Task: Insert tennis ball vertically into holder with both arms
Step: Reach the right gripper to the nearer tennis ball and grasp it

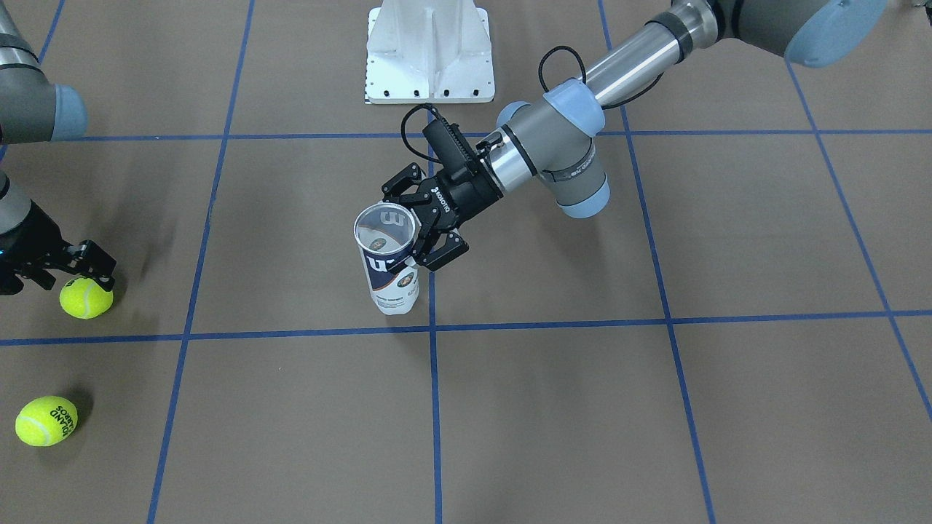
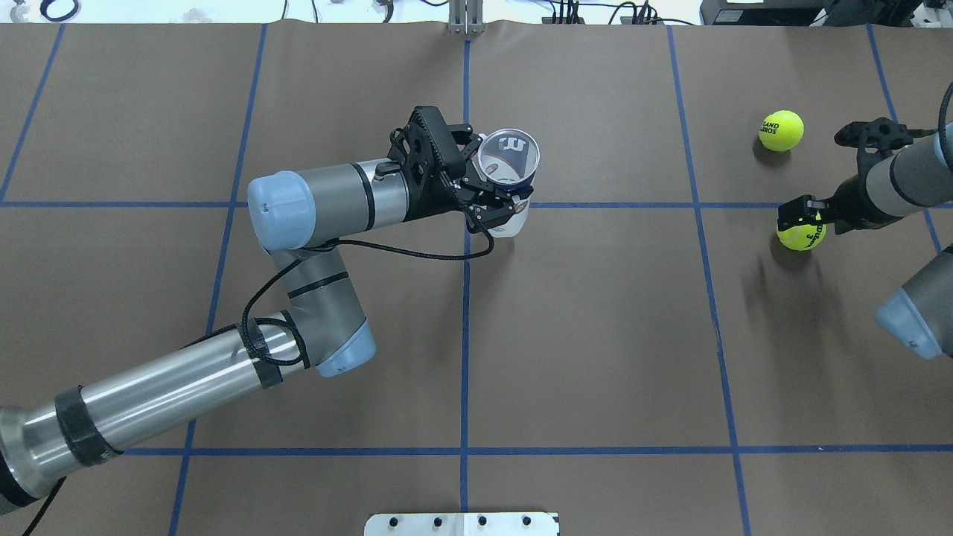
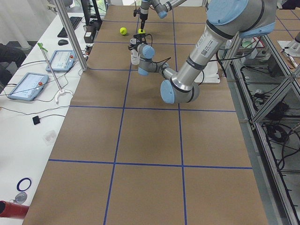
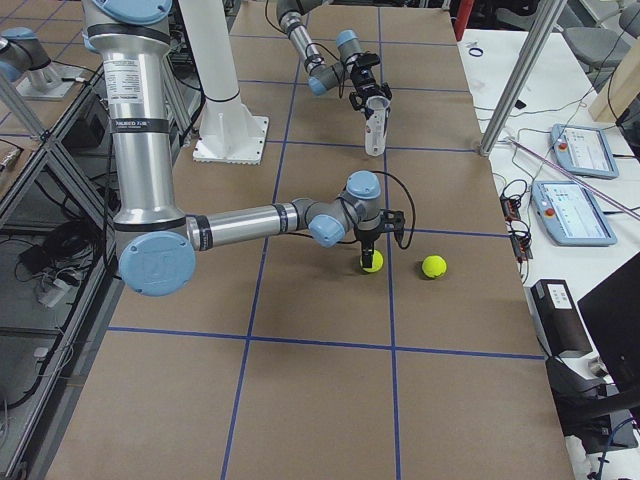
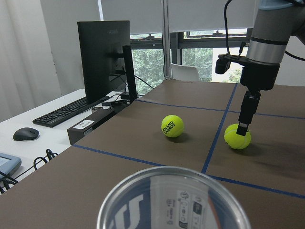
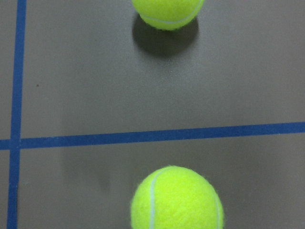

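Observation:
The yellow tennis ball needs to drop into the holder, so my right gripper should next grab it around its round body.
The holder is a clear can with a navy and white label. It stands upright near the table's middle with its mouth open upward, and shows in the overhead view. Its rim fills the bottom of the left wrist view. My left gripper is shut on its upper part from the side. A tennis ball lies at the table's right end. My right gripper points down, open, with its fingertips at the ball's top. The ball sits at the bottom of the right wrist view.
A second tennis ball lies loose farther from the robot. The white bolted base stands at the robot's side. A side bench with a monitor and keyboard runs past the table's far edge.

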`<state>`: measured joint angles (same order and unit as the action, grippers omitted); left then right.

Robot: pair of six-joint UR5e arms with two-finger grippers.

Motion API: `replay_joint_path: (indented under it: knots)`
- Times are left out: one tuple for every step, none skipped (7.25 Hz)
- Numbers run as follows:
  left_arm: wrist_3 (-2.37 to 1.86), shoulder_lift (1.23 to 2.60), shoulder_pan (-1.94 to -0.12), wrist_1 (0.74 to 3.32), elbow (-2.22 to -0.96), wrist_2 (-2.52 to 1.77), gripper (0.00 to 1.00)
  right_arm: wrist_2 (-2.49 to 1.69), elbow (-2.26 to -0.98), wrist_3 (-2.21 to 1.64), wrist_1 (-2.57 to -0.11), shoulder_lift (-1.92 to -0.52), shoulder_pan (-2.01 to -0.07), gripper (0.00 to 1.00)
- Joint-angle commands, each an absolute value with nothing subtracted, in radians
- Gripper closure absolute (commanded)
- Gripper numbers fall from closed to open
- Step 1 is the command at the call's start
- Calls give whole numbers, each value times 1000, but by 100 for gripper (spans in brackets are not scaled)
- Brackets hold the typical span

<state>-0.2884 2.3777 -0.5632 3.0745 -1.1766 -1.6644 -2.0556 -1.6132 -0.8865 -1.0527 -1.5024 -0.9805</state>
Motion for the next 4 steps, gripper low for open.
replay_joint_path:
  knots:
    - [-290,2376,-563,3074,-1184,-1663,19,-2013,-1600,-882,-1051,-1500,-970,0]
    - [-288,2375,-563,3074,-1184,-1663,19,-2011,-1585,-882,-1026,-1500,-966,0]
    - [-288,2375,-563,3074,-1186,-1663,19,-2011,-1544,-882,-997,-1479,-965,2]
    - [-288,2375,-563,3074,-1186,-1663,19,-2011,-1513,-881,-993,-1457,-963,12]
